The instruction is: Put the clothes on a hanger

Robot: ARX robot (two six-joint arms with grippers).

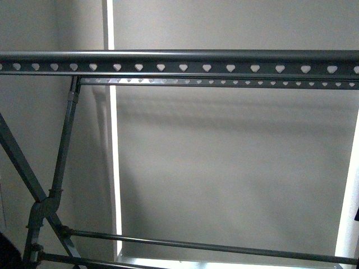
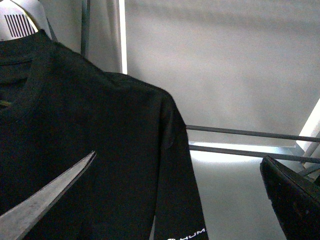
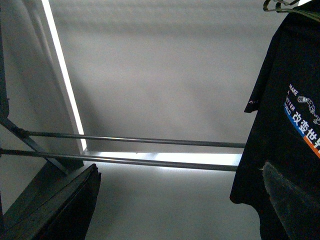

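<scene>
I will next grab the black T-shirt point(image 2: 90, 130) by its shoulder, near the collar, with my left gripper, to hang it on the bar with heart-shaped holes.
The hanger rack's dark grey rail point(image 1: 179, 61) with heart-shaped holes runs across the top of the front view, with a second pierced rail point(image 1: 224, 82) behind it. Only bits of black clothing and no gripper show there, at the lower left and right edges. In the left wrist view the black T-shirt point(image 2: 90, 130) hangs close, collar up, one sleeve hanging between the fingers. My left gripper point(image 2: 178, 157) is open around that sleeve, not closed on it. In the right wrist view the T-shirt point(image 3: 285, 115) with its white, blue and orange print hangs at the side, from a pale greenish hanger point(image 3: 277, 5). My right gripper point(image 3: 181, 167) is open and empty, one finger point(image 3: 290, 195) in front of the shirt's hem.
The rack's crossed legs point(image 1: 47, 196) stand at the left, with two lower crossbars point(image 1: 213, 246) between them; these also show in the right wrist view point(image 3: 150, 141) and the left wrist view point(image 2: 240, 132). A grey wall with a bright vertical light strip point(image 1: 114, 168) lies behind.
</scene>
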